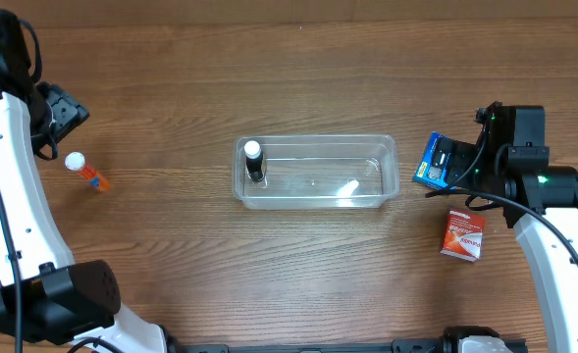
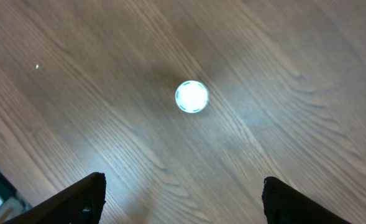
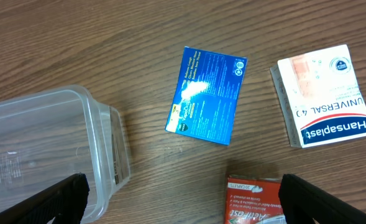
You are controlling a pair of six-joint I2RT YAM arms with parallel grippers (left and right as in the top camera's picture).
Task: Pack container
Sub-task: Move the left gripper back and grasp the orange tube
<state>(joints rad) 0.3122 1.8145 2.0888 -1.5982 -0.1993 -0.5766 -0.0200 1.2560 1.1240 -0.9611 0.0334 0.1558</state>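
Observation:
I would leave the orange tube behind if I lifted my left gripper now, because its fingers are wide open, short of the tube's white cap.
The clear plastic container [image 1: 318, 203] sits mid-table with a small black bottle with a white cap [image 1: 254, 161] standing in its left end. An orange tube with a white cap [image 1: 88, 173] stands upright at the left; its cap [image 2: 191, 97] shows in the left wrist view. My left gripper [image 1: 61, 122] hovers above it, open and empty [image 2: 183, 199]. My right gripper [image 1: 453, 167] is open and empty [image 3: 183, 199], above a blue box [image 3: 206, 95], a white Hansaplast box [image 3: 322, 95] and a red box [image 3: 257, 200]. The container's end wall [image 3: 102, 149] is at its left.
In the overhead view the blue box [image 1: 428, 162] lies just right of the container and the red box [image 1: 463, 235] lies nearer the front. The white box is hidden under my right arm there.

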